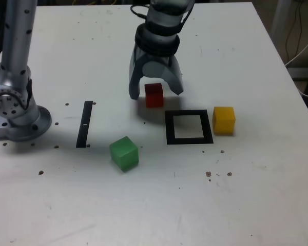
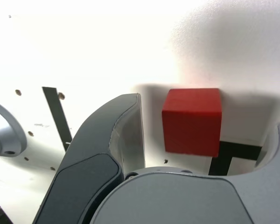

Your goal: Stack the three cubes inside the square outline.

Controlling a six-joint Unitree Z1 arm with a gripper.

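The stack inside the square outline should start with the red cube (image 1: pixel 154 95), so my gripper needs to grab that cube by two opposite sides next.
The red cube (image 1: pixel 154 95) sits on the white table just behind the far-left corner of the square outline (image 1: pixel 189 140). My gripper (image 1: pixel 156 93) is open and lowered over it, one finger on each side with gaps showing. In the wrist view the red cube (image 2: pixel 192 121) lies between the dark fingers (image 2: pixel 126 135) and is not touching them, with a corner of the square outline (image 2: pixel 233 151) beside it. The yellow cube (image 1: pixel 224 120) stands just outside the outline on the exterior view's right. The green cube (image 1: pixel 124 153) rests in front, to the outline's left.
A narrow black strip (image 1: pixel 84 123) lies on the table at the exterior view's left. The arm's grey base and column (image 1: pixel 15 113) stand at the far left edge. Small screw holes dot the table (image 1: pixel 154 205).
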